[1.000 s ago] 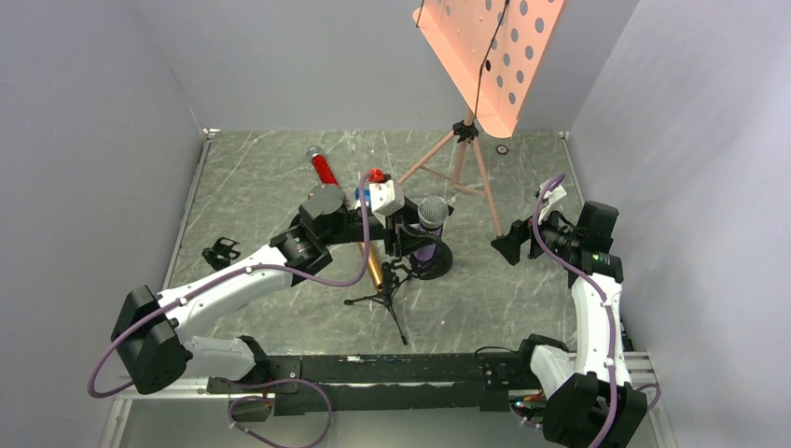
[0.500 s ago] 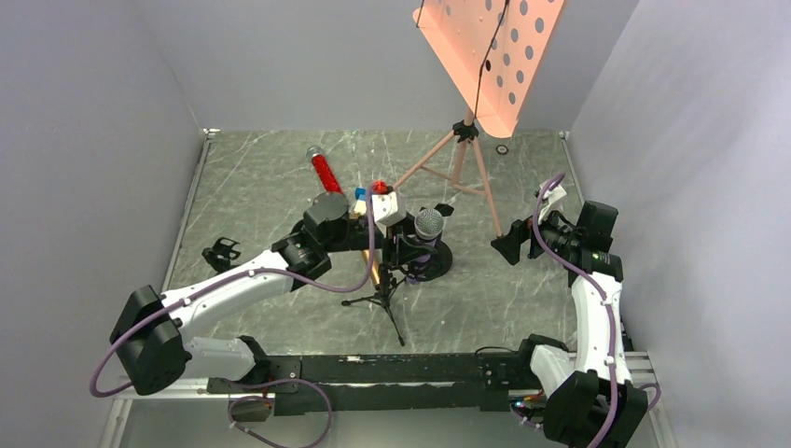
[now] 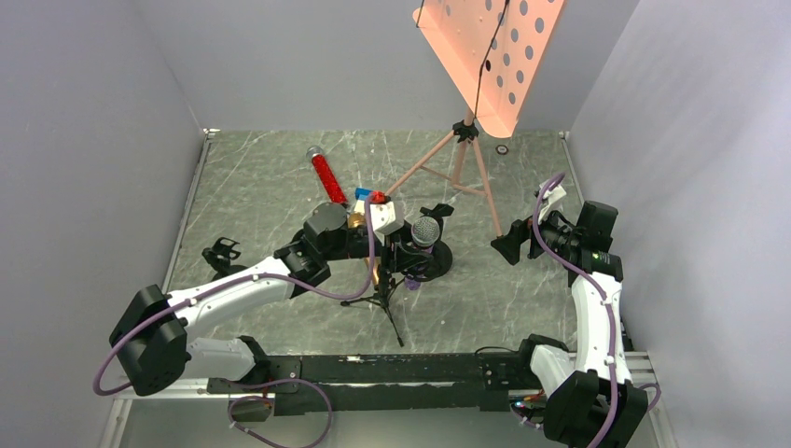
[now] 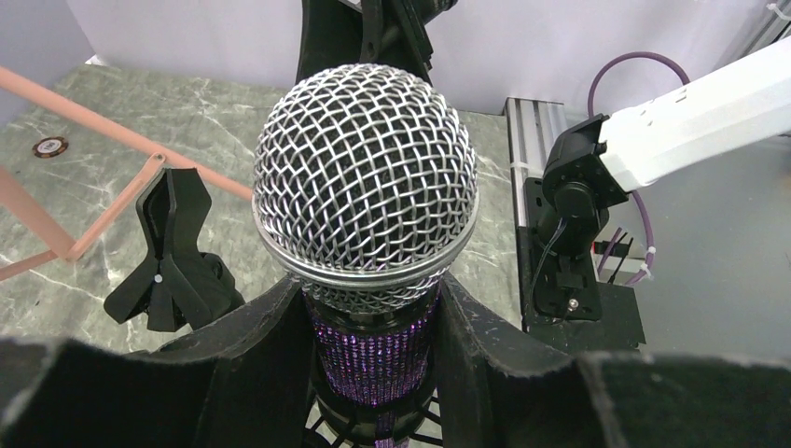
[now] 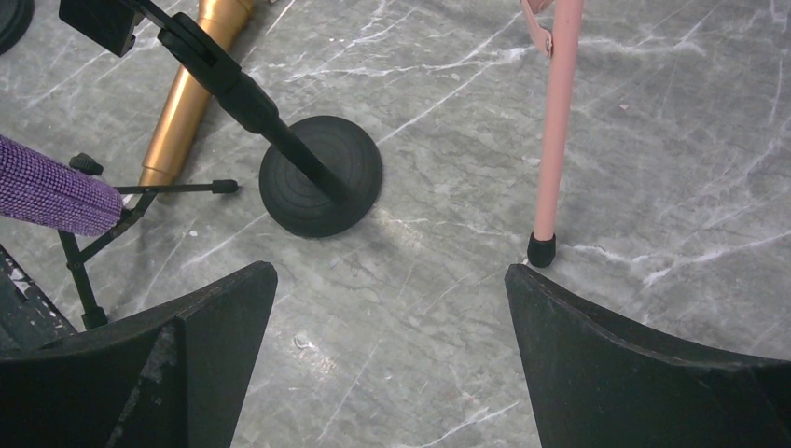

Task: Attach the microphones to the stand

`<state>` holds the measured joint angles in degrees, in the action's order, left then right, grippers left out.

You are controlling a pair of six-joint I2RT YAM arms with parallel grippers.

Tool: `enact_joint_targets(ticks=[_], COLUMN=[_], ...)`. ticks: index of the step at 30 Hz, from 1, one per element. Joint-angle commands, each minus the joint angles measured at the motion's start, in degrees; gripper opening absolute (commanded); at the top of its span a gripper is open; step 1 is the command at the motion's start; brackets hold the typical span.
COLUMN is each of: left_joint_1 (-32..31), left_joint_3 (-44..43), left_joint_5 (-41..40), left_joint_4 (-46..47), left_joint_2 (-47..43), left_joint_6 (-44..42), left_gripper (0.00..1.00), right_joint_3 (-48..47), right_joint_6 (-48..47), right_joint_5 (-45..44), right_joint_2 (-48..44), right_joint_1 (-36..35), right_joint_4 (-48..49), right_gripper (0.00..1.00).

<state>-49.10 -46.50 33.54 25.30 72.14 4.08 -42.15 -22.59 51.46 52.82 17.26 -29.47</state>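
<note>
The left gripper should open now: the glittery body of the purple microphone passes through the black holder ring (image 4: 373, 422), so the microphone would rest there.
My left gripper (image 3: 410, 254) is shut on the purple microphone (image 3: 426, 231), which stands upright with its silver mesh head (image 4: 366, 177) on top. The fingers (image 4: 252, 369) press its glittery body (image 4: 373, 341) from both sides, and a black holder ring (image 4: 373, 422) shows around that body just under the fingers. The small black tripod stand (image 3: 382, 297) is below the gripper. A round-base stand (image 5: 322, 177) with a clip (image 4: 173, 252) rises beside it. The gold microphone (image 5: 191, 89) lies on the table, and the red microphone (image 3: 325, 173) lies farther back. My right gripper (image 5: 392, 280) hangs open and holds nothing.
A pink music stand (image 3: 490, 56) on tripod legs (image 5: 555, 131) stands at the back right. A small blue-and-white block (image 3: 362, 194) lies behind the left wrist. A second round-base stand with a clip (image 3: 221, 250) sits at the left. Grey walls close in the marble table (image 3: 261, 187).
My left gripper has come down and slightly nearer with the purple microphone, lowering it over the small tripod stand. The right arm has not moved.
</note>
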Motion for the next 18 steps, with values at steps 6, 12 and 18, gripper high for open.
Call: enact_joint_targets(ticks=[6,12,18], left_joint_1=[0.0,0.1,0.0], left_joint_3=[1.1,-0.9,-4.0], left_joint_5=[-1.3,-3.6,-6.3], left_joint_4=[-6.6,-8.6,-8.7], left_joint_2=[0.3,-0.6,-2.4], left_joint_6=[-1.1,-0.6,-1.1], left_gripper=[0.00,0.20,0.58], right_joint_3=[-0.3,-0.3,-0.3], right_joint_6=[-1.2,-1.2,-1.2], right_joint_5=[0.2,0.3,0.2], right_joint_2=[-0.3,-0.3,-0.3], right_joint_1=[-0.2,-0.2,-0.2], right_joint_4=[2.0,2.0,2.0], right_gripper=[1.00,1.00,1.00])
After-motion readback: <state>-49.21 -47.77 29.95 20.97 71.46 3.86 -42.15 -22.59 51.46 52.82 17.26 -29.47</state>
